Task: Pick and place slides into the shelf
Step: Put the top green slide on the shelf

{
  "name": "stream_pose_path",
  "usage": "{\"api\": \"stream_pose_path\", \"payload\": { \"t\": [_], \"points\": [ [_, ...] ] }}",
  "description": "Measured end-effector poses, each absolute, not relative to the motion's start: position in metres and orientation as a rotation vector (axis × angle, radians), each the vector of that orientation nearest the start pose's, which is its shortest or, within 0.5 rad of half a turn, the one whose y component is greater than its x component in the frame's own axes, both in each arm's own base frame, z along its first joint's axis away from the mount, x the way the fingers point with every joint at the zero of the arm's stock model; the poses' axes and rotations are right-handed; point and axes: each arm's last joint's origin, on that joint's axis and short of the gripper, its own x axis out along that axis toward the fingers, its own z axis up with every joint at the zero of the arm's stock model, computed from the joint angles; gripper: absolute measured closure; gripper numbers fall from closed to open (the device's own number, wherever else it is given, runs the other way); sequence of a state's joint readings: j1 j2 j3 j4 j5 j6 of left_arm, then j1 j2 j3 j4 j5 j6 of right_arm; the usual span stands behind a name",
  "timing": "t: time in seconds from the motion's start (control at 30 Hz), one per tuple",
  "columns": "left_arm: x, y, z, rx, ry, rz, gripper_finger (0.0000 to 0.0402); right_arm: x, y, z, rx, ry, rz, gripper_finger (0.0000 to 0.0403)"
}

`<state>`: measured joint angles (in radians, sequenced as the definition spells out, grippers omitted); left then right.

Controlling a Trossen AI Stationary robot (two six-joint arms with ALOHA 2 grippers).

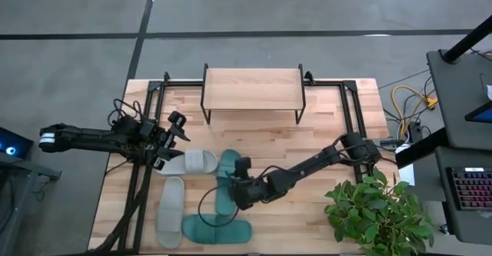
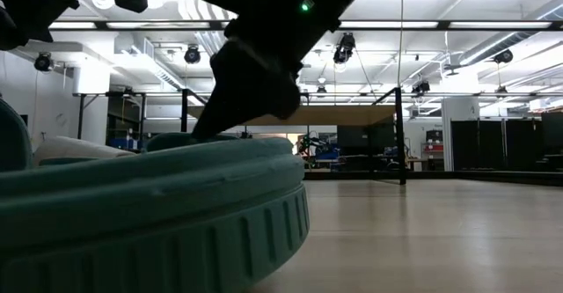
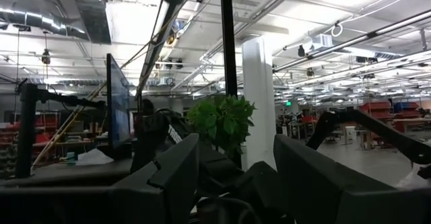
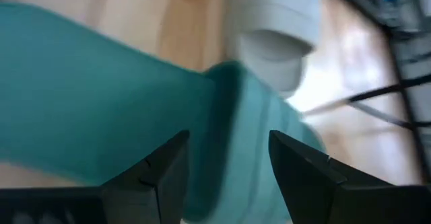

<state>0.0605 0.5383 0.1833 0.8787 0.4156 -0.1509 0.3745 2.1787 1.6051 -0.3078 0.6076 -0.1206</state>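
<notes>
I should next use my right gripper to place the middle teal slide into the shelf (image 1: 252, 91), grabbing the slide by its strap's open edge (image 1: 227, 174).
The shelf (image 1: 252, 91) stands at the table's far middle on thin black legs. Two teal slides lie on the table, one (image 1: 227, 181) at the middle and one (image 1: 217, 231) near the front edge. Two grey slides lie left of them, one (image 1: 192, 162) farther back and one (image 1: 171, 221) nearer. My right gripper (image 1: 237, 188) is open, slanting down over the middle teal slide (image 4: 101, 96), whose strap lies just ahead of the fingers. My left gripper (image 1: 173, 137) hangs open above the table's left side, tipped upward, nothing between its fingers (image 3: 178, 170). My right gripper has its fingers (image 4: 161, 170) on either side of a raised teal part of the middle slide (image 4: 229, 136), coming at it slanting down from the table's right. I cannot tell whether they touch it. The slide lies flat on the table.
A potted plant (image 1: 377, 210) stands at the front right corner. Black frame rails (image 1: 354, 110) run along both sides of the table beside the shelf. In the low view the nearest teal slide (image 2: 149, 214) fills the foreground.
</notes>
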Motion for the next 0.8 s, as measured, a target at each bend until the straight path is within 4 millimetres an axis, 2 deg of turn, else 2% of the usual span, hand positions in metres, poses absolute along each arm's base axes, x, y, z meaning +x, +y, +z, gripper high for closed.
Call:
{"api": "stream_pose_path", "payload": {
  "t": [0.13,0.33,0.57,0.8],
  "points": [
    [0.126,-0.004,0.257,-0.022,-0.485,-0.384,0.0223,0.44,0.155,0.166,-0.577,0.786,-0.25,0.0211],
    [0.126,-0.004,0.257,-0.022,-0.482,-0.384,0.0223,0.441,0.158,0.165,-0.543,0.796,-0.173,0.0211],
    [0.126,-0.004,0.257,-0.023,-0.479,-0.384,0.0223,0.44,0.159,0.164,-0.529,0.796,-0.175,0.0211],
    [0.126,-0.004,0.257,-0.023,-0.477,-0.384,0.0223,0.445,0.152,0.136,-0.645,0.849,-0.228,0.0211]
  ]
}}
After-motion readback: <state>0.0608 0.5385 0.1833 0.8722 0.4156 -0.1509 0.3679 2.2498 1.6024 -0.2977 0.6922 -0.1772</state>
